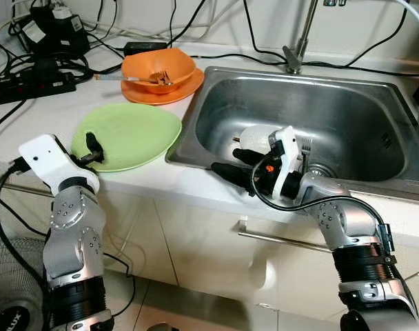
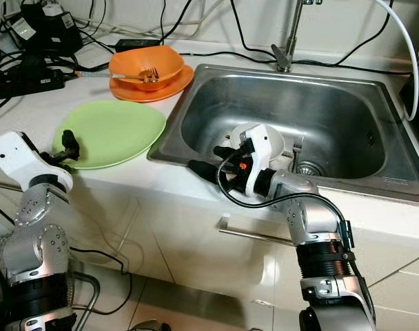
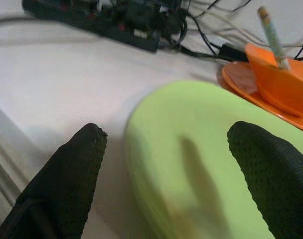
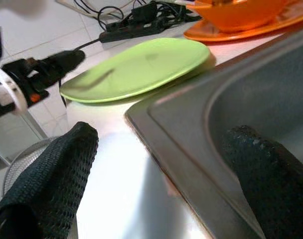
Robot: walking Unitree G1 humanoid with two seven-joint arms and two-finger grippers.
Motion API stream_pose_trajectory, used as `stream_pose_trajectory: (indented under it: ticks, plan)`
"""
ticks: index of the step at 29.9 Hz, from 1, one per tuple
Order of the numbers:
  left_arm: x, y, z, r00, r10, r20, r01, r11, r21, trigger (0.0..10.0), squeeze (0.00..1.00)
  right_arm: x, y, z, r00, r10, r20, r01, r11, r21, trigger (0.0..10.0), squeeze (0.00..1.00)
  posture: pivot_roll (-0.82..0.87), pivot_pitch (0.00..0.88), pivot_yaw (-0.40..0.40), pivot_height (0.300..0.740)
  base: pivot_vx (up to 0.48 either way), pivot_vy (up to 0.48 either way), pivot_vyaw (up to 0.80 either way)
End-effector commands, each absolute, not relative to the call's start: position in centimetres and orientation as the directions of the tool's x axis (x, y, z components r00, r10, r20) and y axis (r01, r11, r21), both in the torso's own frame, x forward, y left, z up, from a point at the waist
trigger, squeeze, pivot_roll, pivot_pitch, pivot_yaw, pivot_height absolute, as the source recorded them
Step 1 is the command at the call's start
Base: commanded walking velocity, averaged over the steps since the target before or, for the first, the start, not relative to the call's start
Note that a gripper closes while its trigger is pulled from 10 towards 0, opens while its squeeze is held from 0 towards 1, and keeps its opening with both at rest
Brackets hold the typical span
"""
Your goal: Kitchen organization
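Note:
The plate's broad green side spreads far wider than the left gripper's open fingers, so that gripper needs to grab the plate by its thin rim (image 1: 99, 167) (image 3: 137, 172) next.
A light green plate (image 1: 130, 131) lies on the white counter, left of the steel sink (image 1: 347, 110). My left gripper (image 1: 90, 150) is open at the plate's near-left edge, and the left wrist view has the plate (image 3: 201, 149) between its two fingers (image 3: 67, 179). Behind it an orange bowl (image 1: 158, 67) with a fork (image 1: 153, 78) in it sits on an orange plate (image 1: 185, 88). My right gripper (image 1: 227, 161) is open, its fingers (image 4: 52, 179) straddling the sink's front-left rim (image 4: 161, 129). Partly hidden behind that wrist, a white bowl (image 1: 254, 138) and a fork (image 1: 307, 145) lie in the sink.
A faucet (image 1: 298, 48) rises behind the sink. Power strips, adapters and black cables (image 1: 37, 76) crowd the counter's back left. Cabinet fronts with a metal handle (image 1: 278, 238) are below the counter. A fan grille (image 1: 6, 296) stands on the floor at the lower left.

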State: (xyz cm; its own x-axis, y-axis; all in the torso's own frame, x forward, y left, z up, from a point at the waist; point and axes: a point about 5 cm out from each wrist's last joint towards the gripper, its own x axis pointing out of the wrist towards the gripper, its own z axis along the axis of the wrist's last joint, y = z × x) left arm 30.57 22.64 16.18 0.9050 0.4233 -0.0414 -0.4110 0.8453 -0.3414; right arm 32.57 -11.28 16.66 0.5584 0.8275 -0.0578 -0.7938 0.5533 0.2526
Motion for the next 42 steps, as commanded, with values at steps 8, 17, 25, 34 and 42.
stream_pose_trajectory:
  ticks: [8, 17, 25, 34, 42]
  plan:
    - [31.6, 22.5, 14.7, 0.904, 0.395, -0.162, -0.421, 0.759, -0.497, 10.0, 0.0, 31.3, -10.9, 17.4, 0.511, 0.857, -0.065, -0.822, 0.509, 0.254, 10.0, 1.0, -0.02, 0.051, 0.051, 0.74, 0.0, 0.0, 0.0]
    - [32.3, 21.5, 13.5, 0.912, 0.304, -0.275, -0.408, 0.599, -0.689, 10.0, 0.0, 31.2, -10.9, 17.7, 0.508, 0.858, -0.074, -0.824, 0.51, 0.246, 10.0, 1.0, -0.03, 0.047, 0.046, 0.74, 0.0, 0.0, 0.0]
    - [32.8, 19.8, 13.0, 0.929, 0.177, -0.324, -0.368, 0.507, -0.779, 10.0, 0.0, 31.1, -10.6, 18.1, 0.5, 0.863, -0.072, -0.831, 0.502, 0.24, 10.0, 1.0, -0.02, 0.046, 0.044, 0.74, 0.0, 0.0, 0.0]
    - [33.0, 18.7, 13.2, 0.942, 0.105, -0.319, -0.33, 0.467, -0.82, 0.0, 0.0, 31.0, -10.5, 18.1, 0.498, 0.864, -0.073, -0.832, 0.499, 0.241, 10.0, 1.0, -0.03, 0.047, 0.046, 0.74, 0.0, 0.0, 0.0]
    - [33.0, 18.7, 13.4, 0.948, 0.093, -0.304, -0.314, 0.432, -0.846, 0.0, 0.0, 31.0, -10.2, 17.9, 0.493, 0.867, -0.075, -0.833, 0.495, 0.247, 10.0, 1.0, -0.02, 0.047, 0.045, 0.74, 0.0, 0.0, 0.0]
